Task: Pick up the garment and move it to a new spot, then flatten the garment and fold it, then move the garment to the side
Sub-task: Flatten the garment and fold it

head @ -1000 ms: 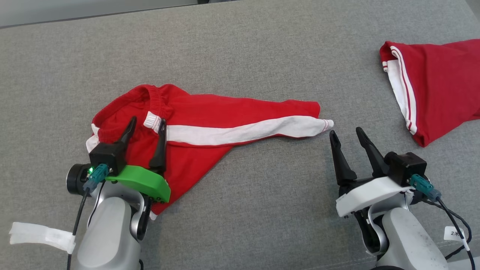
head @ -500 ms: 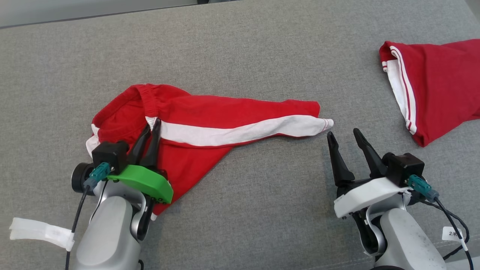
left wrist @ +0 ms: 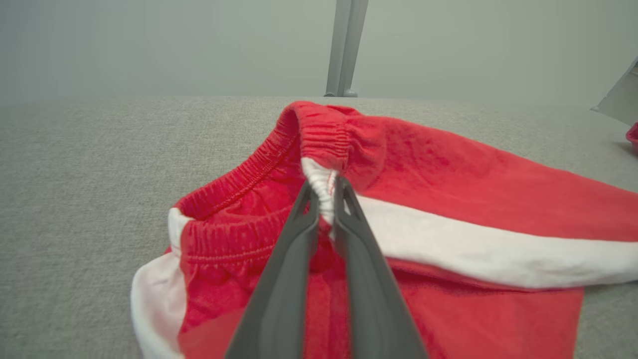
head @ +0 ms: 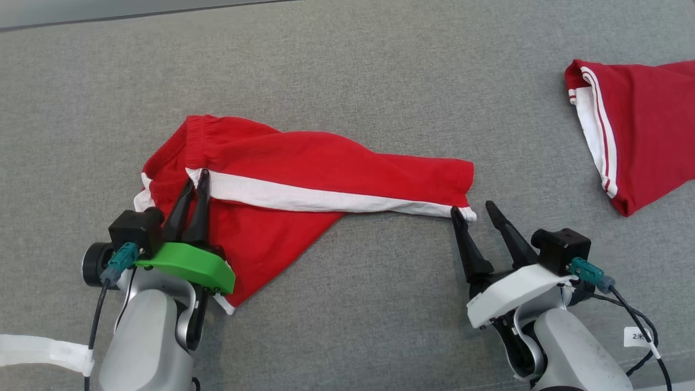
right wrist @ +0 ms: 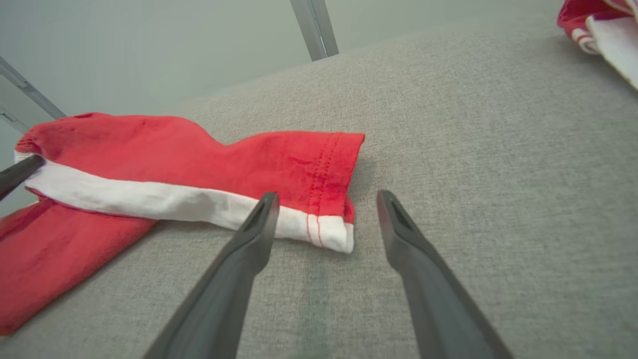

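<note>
The red leg lies slack, so next my right gripper will grab the shorts by the white hem corner, where a folded edge sticks out.
The garment is a pair of red shorts with a white side stripe, lying crumpled across the grey surface. My left gripper is shut on its elastic waistband where the stripe begins; in the left wrist view the white waistband edge is pinched between the fingers. My right gripper stands open at the leg hem, its fingers on either side of the white hem corner in the right wrist view. The hem lies flat on the surface, apart from the fingertips.
A second red piece with white trim lies at the far right, partly cut off by the frame edge. The grey fabric surface stretches wide behind and in front of the shorts. Its back edge runs along the top.
My left gripper closed on the waistband and has pulled it up and taut, straightening the stripe. The right gripper moved left to the leg hem, still open. The head camera shifted slightly.
</note>
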`<state>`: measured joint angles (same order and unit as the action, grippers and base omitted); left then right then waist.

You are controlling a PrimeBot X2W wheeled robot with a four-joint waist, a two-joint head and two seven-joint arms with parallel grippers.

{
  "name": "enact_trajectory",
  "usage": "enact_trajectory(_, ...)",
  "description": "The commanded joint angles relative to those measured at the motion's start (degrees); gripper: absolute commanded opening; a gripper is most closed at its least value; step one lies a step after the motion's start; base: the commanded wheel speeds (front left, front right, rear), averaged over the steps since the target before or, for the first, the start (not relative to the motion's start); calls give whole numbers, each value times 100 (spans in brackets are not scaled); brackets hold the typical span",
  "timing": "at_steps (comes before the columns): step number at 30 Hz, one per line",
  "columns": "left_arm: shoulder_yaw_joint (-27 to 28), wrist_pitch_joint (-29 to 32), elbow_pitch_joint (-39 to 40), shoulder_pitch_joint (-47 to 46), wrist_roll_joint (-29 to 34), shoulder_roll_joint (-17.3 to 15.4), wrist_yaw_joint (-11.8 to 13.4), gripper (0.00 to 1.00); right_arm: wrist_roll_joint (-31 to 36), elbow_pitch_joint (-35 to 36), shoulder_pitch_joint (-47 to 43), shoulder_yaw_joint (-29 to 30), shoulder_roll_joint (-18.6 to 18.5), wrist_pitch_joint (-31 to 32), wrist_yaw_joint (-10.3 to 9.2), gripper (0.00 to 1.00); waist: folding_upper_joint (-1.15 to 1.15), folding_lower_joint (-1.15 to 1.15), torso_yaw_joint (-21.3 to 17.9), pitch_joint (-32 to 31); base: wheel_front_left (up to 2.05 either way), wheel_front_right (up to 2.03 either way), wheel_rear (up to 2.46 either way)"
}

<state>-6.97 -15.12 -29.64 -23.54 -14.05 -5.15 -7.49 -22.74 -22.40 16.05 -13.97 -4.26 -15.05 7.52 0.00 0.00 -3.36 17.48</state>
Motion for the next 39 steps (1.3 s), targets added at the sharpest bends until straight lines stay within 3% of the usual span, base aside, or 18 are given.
enact_trajectory(1, 29, 2, 27, 44, 34, 3, 4, 0, -88, -53, 87, -86, -62, -14, -7, 100, 0, 0, 30, 15, 0, 0, 0)
enact_trajectory(7, 38, 2, 39, 50, 62, 58, 4, 0, -336, -250, 173, -378, -208, -14, -7, 100, 0, 0, 59, 9, 0, 0, 0)
enact_trajectory(11, 50, 2, 35, 49, 72, 70, 3, 0, -422, -410, 219, -595, -285, -14, -7, 82, 0, 0, 55, -6, 0, 0, 0)
enact_trajectory(14, 54, 2, 40, 36, 78, 73, 3, 0, -485, -479, 278, -705, -309, -14, -7, 53, 0, 0, 47, 3, 0, 0, 0)
enact_trajectory(22, 13, 2, -10, 76, 56, 99, 2, 0, -403, -659, 363, -806, -333, -14, -7, 44, 0, 0, 60, -20, 0, 0, 0)
enact_trajectory(24, 2, 2, -24, 68, 42, 101, 3, 0, -368, -738, 411, -831, -334, -14, -7, 22, 0, 0, 72, -27, 0, 0, 0)
enact_trajectory(25, 0, 2, -29, 63, 32, 102, 3, 0, -364, -779, 430, -841, -335, -14, -7, 0, 0, 0, 81, -33, 0, 0, 0)
enact_trajectory(34, -45, 2, 156, 137, -66, 48, 3, 0, -500, -261, 386, -591, -286, -15, -7, 0, 0, 0, 102, -493, 0, 0, 0)
enact_trajectory(39, -456, 2, 393, -343, -249, -347, 3, 0, -893, 503, 708, -348, -394, -15, -7, 0, 0, 0, 112, -1135, 0, 0, 0)
